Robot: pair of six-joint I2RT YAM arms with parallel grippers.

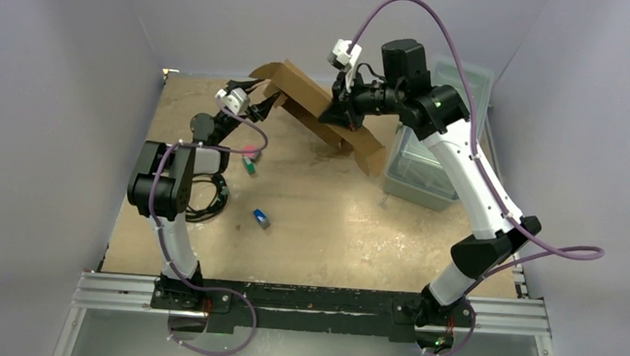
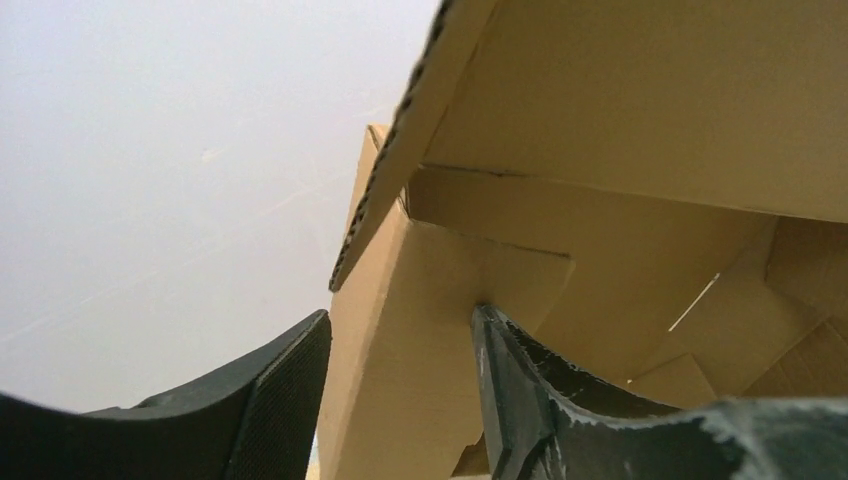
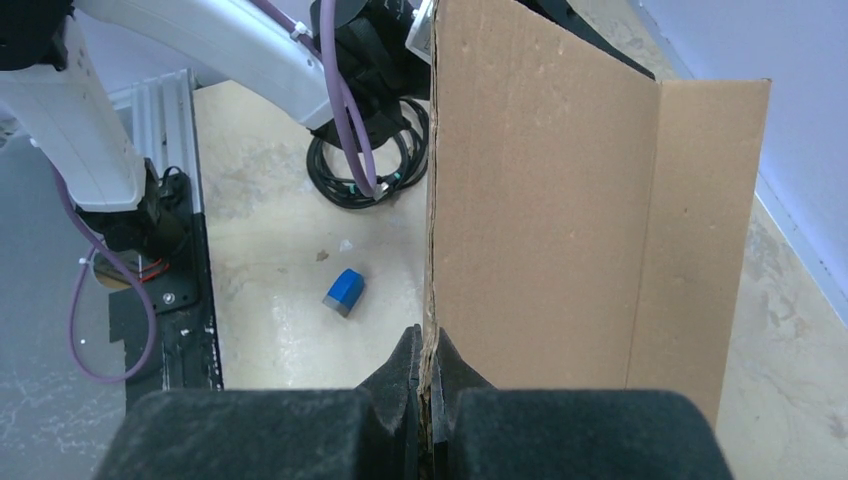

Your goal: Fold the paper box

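Note:
My left gripper grabs the paper box (image 1: 312, 103) by its end side near the box's corner next, so the lid panel stays free to fold.
The paper box (image 1: 312, 103) is a brown corrugated cardboard sheet with flaps, held tilted above the far middle of the table. My right gripper (image 1: 339, 113) is shut on one edge of it; in the right wrist view the jaws (image 3: 428, 340) pinch the panel's edge and the panel (image 3: 560, 200) stands up in front of them. My left gripper (image 1: 271, 103) is at the box's left end. In the left wrist view its fingers (image 2: 402, 315) are partly open, with a cardboard flap (image 2: 420, 330) between them and more folded panels (image 2: 600, 120) above.
A clear plastic bin (image 1: 428, 164) stands right of the box. A small blue block (image 1: 261, 218) lies mid-table and also shows in the right wrist view (image 3: 344, 291). A pink object, a green one and a black cable coil (image 1: 207, 196) lie by the left arm.

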